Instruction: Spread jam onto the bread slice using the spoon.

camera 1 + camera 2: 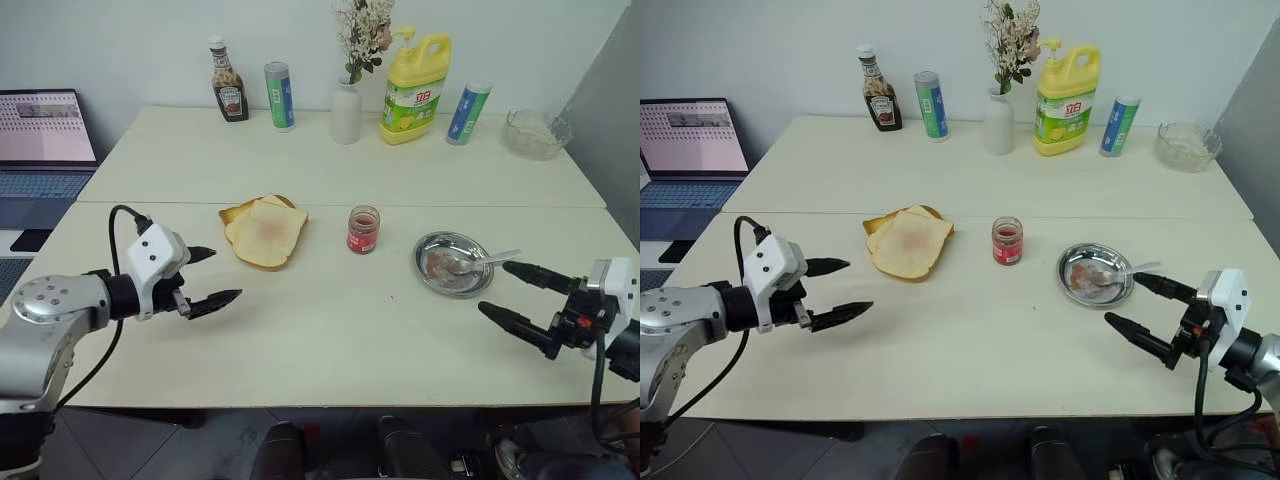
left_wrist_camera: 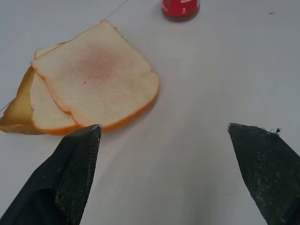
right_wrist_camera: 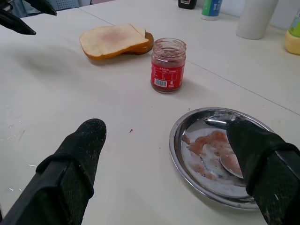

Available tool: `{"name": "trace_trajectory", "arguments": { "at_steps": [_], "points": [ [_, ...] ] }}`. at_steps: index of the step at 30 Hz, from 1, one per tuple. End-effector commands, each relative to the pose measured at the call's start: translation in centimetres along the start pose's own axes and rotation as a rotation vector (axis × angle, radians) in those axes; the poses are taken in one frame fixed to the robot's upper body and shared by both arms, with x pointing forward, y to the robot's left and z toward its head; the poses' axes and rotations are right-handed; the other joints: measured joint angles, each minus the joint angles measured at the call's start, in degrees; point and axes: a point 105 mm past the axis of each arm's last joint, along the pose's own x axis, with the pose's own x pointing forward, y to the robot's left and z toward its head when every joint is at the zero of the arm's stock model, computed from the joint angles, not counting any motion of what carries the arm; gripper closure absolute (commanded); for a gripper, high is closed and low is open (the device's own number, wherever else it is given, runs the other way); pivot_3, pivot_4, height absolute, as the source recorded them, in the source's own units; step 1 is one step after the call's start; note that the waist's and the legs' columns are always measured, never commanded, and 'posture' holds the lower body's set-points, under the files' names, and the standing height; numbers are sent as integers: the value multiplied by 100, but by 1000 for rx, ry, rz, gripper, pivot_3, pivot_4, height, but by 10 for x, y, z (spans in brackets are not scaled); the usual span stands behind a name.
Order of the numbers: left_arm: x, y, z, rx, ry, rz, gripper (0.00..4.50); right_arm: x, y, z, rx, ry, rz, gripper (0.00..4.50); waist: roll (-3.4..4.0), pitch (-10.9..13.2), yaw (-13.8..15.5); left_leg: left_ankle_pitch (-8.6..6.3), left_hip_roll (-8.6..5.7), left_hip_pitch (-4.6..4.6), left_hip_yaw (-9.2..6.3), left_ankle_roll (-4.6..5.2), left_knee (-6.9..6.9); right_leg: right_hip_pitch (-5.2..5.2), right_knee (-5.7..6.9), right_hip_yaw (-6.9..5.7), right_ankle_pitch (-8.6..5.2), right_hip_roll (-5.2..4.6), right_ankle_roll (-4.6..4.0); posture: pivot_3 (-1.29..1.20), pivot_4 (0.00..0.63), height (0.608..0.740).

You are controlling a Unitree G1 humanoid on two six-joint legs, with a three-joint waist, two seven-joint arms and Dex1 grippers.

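Note:
I should next pick up the spoon with my right gripper by its clean handle end (image 1: 507, 256) past the dish's rim, because the spoon's bowl is in smeared jam (image 1: 438, 265). Then the spoon can spread jam.
The bread slice (image 1: 268, 232), pale tan with a faint pink smear at its centre, lies on top of another slice at the middle of the table. To its right stands the small glass jar of jam (image 1: 363, 229), lid off. The spoon (image 1: 482, 263) rests in a round metal dish (image 1: 436, 250) smeared with jam, right of the jar. My left gripper (image 1: 226, 273) hovers open, left of and nearer than the bread, holding nothing. Just this side of the dish, my right gripper (image 1: 492, 287) is open and empty, its far finger close to the spoon's handle.
A darker-crusted slice (image 2: 18, 110) lies under the bread. Along the back stand a ketchup bottle (image 1: 229, 80), a green can (image 1: 279, 96), a white vase (image 1: 346, 110), a yellow detergent bottle (image 1: 414, 88), another can (image 1: 468, 112) and a glass bowl (image 1: 535, 133). A laptop (image 1: 40, 150) sits left.

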Motion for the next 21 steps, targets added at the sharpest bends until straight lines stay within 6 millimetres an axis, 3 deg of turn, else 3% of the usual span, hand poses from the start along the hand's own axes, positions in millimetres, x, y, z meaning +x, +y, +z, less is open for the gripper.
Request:
{"name": "trace_trajectory", "arguments": {
  "at_steps": [1, 14, 21],
  "points": [
    [0, 2, 6, 31, -15, -1, 0, 0, -2, 9, -46, -26, -17, 41, 0, 0, 0, 0, 0, 0, -1, 0, 0, 0, 0, 0, 0, 0, 0, 0, 150, 740],
    [5, 8, -7, 78, -12, 78, 0, 4, -4, 6, -73, -11, -42, 41, -2, 1, 1, 0, 1, -1, 0, 0, 1, 0, 1, 0, 1, 1, -2, 0, 150, 740],
    [-4, 32, -17, 131, 7, 246, 0, 14, -2, 7, -61, -26, -16, 41, -2, 1, 0, 0, 1, 0, -1, 0, 1, 0, 2, 0, 1, 1, -2, 0, 150, 740]
  ]
}}
